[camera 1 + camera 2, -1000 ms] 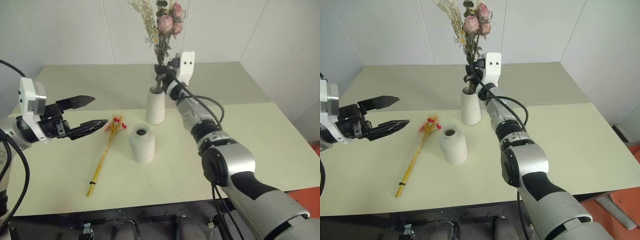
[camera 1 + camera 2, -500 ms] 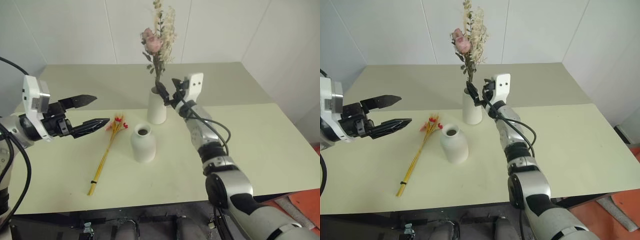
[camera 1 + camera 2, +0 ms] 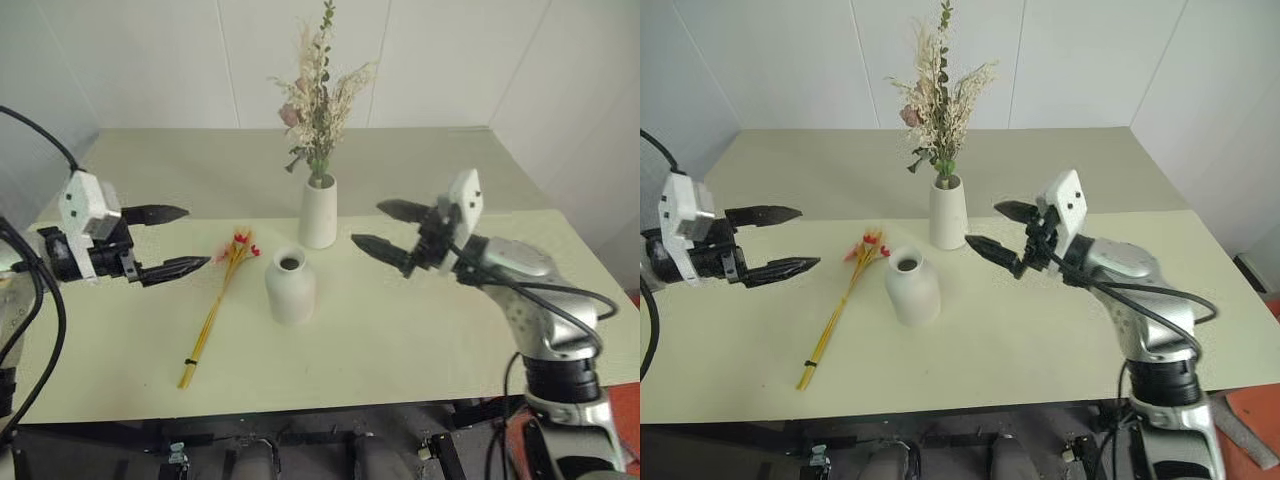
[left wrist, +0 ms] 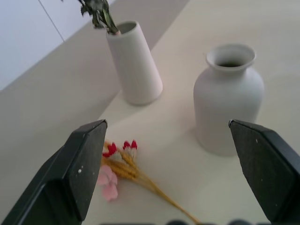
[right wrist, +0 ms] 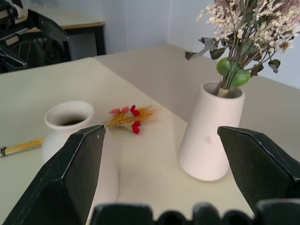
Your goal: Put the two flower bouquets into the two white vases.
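Observation:
The thin bundle has soft red and pink petals spread at its blossom end, so my left gripper should grab it by its yellow stalks next.
The bushy bouquet (image 3: pixel 318 100) stands upright in the tall slim white vase (image 3: pixel 318 212) at mid-table. In front of it and slightly left stands the shorter bottle-shaped white vase (image 3: pixel 290 286), its mouth empty. The thin bundle of yellow stalks (image 3: pixel 213 315) lies flat to that vase's left, red-pink blossoms (image 4: pixel 123 149) pointing toward the tall vase. My left gripper (image 3: pixel 195 238) hovers open to the left of the blossoms, holding nothing. To the right of both vases, my right gripper (image 3: pixel 366 224) is open and empty, apart from them.
The pale green table (image 3: pixel 450 330) has bare surface to the right and in front of the vases. A white wall (image 3: pixel 150 60) runs behind its far edge. Another table with black legs (image 5: pixel 70 23) stands beyond.
My right gripper has let go of the bushy bouquet's stem, opened, and pulled back to the right and nearer. The bouquet stays in the tall vase. My left gripper has sunk slightly.

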Controlling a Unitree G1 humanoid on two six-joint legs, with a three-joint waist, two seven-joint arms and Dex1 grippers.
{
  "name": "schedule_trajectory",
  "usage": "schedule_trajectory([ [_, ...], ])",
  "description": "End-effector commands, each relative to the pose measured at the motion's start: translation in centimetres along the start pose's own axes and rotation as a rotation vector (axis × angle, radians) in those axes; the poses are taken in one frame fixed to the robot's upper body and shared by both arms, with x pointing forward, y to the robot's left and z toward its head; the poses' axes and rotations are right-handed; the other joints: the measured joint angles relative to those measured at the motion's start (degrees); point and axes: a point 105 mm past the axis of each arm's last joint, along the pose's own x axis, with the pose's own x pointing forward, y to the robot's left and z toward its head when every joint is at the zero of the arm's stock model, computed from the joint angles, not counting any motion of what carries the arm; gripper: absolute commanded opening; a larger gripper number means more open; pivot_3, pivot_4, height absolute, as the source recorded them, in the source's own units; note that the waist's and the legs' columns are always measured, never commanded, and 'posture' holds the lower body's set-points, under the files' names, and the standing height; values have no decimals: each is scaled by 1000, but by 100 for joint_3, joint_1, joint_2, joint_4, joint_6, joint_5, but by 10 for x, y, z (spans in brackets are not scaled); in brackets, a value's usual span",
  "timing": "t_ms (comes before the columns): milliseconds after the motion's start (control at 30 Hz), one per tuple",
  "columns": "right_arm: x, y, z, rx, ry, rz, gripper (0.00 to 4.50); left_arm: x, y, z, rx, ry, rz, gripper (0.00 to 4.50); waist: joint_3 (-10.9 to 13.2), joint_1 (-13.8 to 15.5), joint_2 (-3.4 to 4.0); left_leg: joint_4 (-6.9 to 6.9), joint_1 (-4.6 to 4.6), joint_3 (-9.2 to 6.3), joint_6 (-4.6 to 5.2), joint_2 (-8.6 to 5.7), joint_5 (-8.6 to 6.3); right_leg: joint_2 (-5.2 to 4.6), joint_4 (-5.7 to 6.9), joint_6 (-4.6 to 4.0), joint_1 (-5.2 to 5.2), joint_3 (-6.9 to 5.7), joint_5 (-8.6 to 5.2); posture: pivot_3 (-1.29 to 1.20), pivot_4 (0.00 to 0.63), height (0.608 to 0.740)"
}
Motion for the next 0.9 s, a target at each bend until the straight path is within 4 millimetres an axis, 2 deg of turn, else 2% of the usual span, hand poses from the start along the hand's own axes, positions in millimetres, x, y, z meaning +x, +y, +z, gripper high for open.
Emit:
schedule_trajectory([
  [33, -18, 15, 16, -70, 12, 100, 4470, 9, 11, -6, 4, 148, 46, 4500, 0, 28, -1, 1, 0, 0, 0, 0, 0, 0, 1, 12, 1, 0, -8, 0, 150, 740],
  [333, -48, 27, 23, -142, 107, 279, 4470, 49, 13, -36, -220, 492, 101, 4500, 2, 142, -5, 7, -4, -2, 0, 0, 0, 6, 1, 24, 1, 2, -13, 0, 150, 740],
  [500, -57, 28, 25, -170, 130, 313, 4470, 67, 6, -55, -267, 623, 96, 4500, 2, 137, -7, 12, -5, -4, 1, -3, 0, 5, 0, 26, 4, 3, -14, 0, 150, 740],
  [667, -64, 27, 30, -193, 140, 311, 4470, 75, -1, -82, -261, 749, 119, 4500, 2, 125, -9, 13, -4, -5, 1, -3, 0, 7, 6, 25, 3, 6, -14, 0, 150, 740],
  [767, -67, 27, 32, -197, 145, 305, 4500, 79, -3, -89, -279, 767, 132, 3898, 2, 143, -9, 17, -7, -7, 1, -4, 0, 5, 4, 25, 2, 4, -13, 0, 150, 740],
  [900, -70, 28, 33, -200, 155, 304, 4500, 83, -4, -94, -294, 767, 138, 2611, 1, 158, -8, 17, 4, -7, 1, -5, 0, 4, 8, 25, 12, 4, -13, 0, 150, 740],
])
